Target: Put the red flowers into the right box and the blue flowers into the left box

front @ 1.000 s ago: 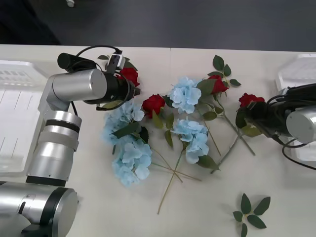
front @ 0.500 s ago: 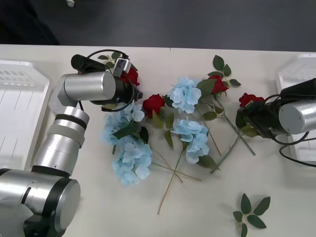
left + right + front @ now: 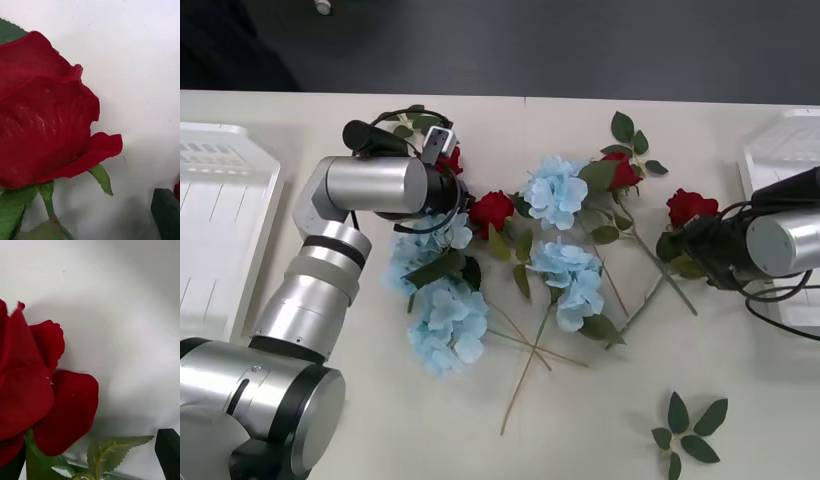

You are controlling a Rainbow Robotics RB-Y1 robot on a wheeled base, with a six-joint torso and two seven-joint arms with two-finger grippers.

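Note:
The left gripper should next grab the rose by its green stem just below the bloom (image 3: 48,202), because the rose's red petals spread wide and thin.
Several red flowers lie among the blue flowers mid-table: one rose (image 3: 447,158) at the back left, one (image 3: 492,210) in the middle, one (image 3: 621,169) further right, and one (image 3: 688,207) at the far right. Blue flowers (image 3: 555,191) (image 3: 569,277) (image 3: 445,320) lie between them. My left gripper (image 3: 454,183) is open right at the back-left rose (image 3: 45,123), one black finger (image 3: 165,213) beside it. My right gripper (image 3: 692,240) is open around the stem just below the far-right rose (image 3: 33,390). The left box (image 3: 220,200) and right box (image 3: 778,150) sit at the table's ends.
A loose leaf sprig (image 3: 688,435) lies near the front right, another (image 3: 630,133) at the back. Crossed stems (image 3: 530,350) stretch toward the front edge. Black cables hang off both wrists.
My left arm has swung right, bringing its gripper up to the back-left rose. The right gripper has shifted slightly right, and the far-right rose has barely moved.

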